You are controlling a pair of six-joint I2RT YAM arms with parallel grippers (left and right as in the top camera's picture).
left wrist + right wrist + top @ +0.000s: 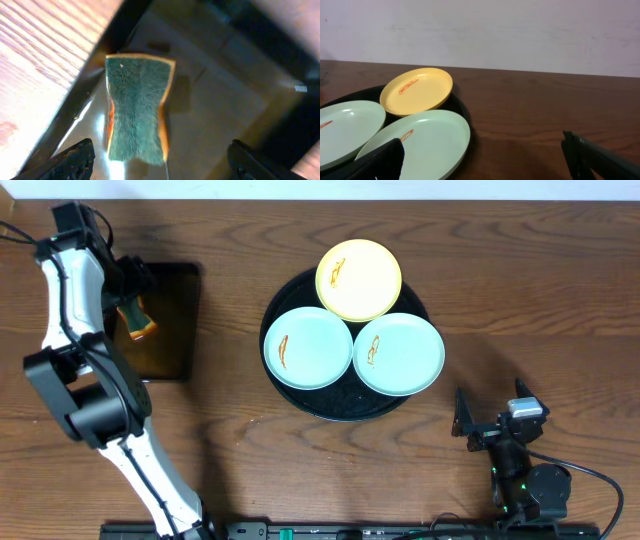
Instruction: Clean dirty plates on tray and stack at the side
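Observation:
I should next wipe plates with the sponge's orange bottom, so my left gripper needs to grab the sponge (137,116) from above across its long edges, with the green side toward the gripper and the orange bottom free.
Three plates lie on the round black tray (345,408): a yellow plate (359,278) at the back, a mint plate (308,347) at the left and a mint plate (399,353) at the right. Each has an orange-brown smear. In the right wrist view the yellow plate (417,91), the left mint plate (345,127) and the right mint plate (425,142) show. My left gripper (160,167) is open just above the orange-green sponge (137,116), which lies on the rectangular black tray (225,115). My right gripper (482,160) is open and empty, right of the round tray.
The rectangular black tray (175,320) sits at the left of the wooden table, with the sponge (136,320) on it under my left arm. The right arm's base (525,480) stands at the front right. A pale wall runs behind the table.

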